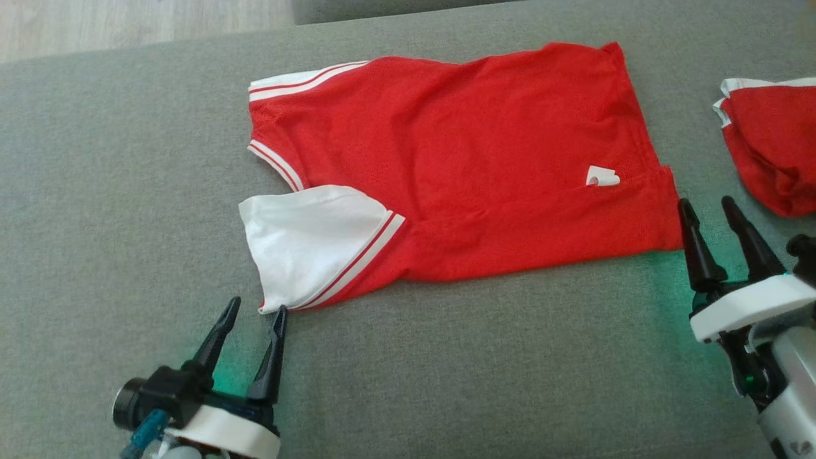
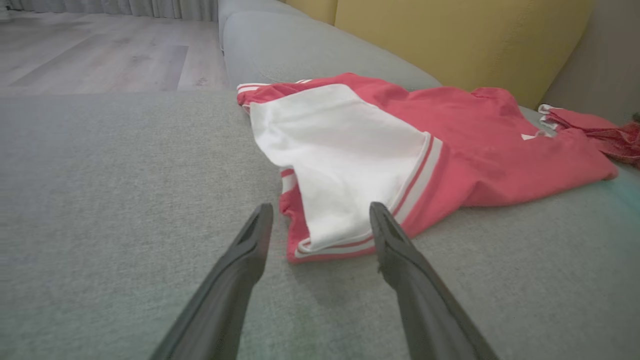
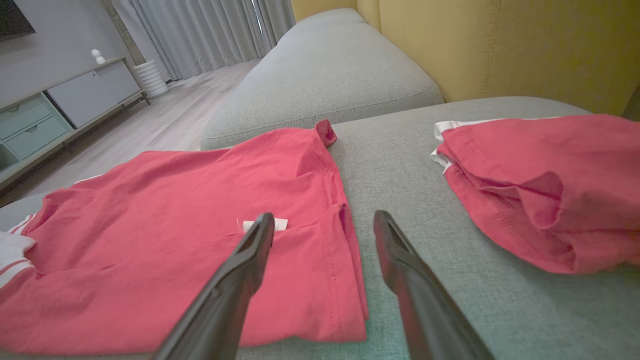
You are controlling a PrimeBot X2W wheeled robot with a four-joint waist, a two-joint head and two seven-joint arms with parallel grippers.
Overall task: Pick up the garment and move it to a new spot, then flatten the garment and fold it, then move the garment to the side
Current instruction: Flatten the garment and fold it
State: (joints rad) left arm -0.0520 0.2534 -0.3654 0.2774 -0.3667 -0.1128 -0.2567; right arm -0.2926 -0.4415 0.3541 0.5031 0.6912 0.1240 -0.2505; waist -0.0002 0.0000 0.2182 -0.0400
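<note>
The white sleeve should next be grabbed by the plain edge [image 1: 254, 261] with my left gripper, and then I can flatten the red shirt [image 1: 489, 153] for folding.
The garment [image 1: 459, 172] is a red shirt with white, red-striped sleeves, lying folded lengthwise on the grey sofa seat [image 1: 446, 370]. One white sleeve [image 1: 306, 242] is turned over onto its near left part, and a small white tag [image 1: 601, 176] shows near the hem. My left gripper [image 1: 257, 308] stands open just short of the sleeve's near corner, nothing between its fingers. Beside the hem's near right corner my right gripper [image 1: 707, 209] is open too, holding nothing. The left wrist view has the sleeve [image 2: 345, 160] straight ahead of the open left gripper [image 2: 320, 212]. The hem [image 3: 345, 250] lies under the open right gripper [image 3: 324, 219].
A second red garment [image 1: 774, 146], bunched up, lies at the right edge of the seat, also seen as a red heap [image 3: 540, 190]. Yellow back cushions [image 3: 500, 45] rise behind. The wooden floor [image 1: 127, 25] lies beyond the seat's far left edge.
</note>
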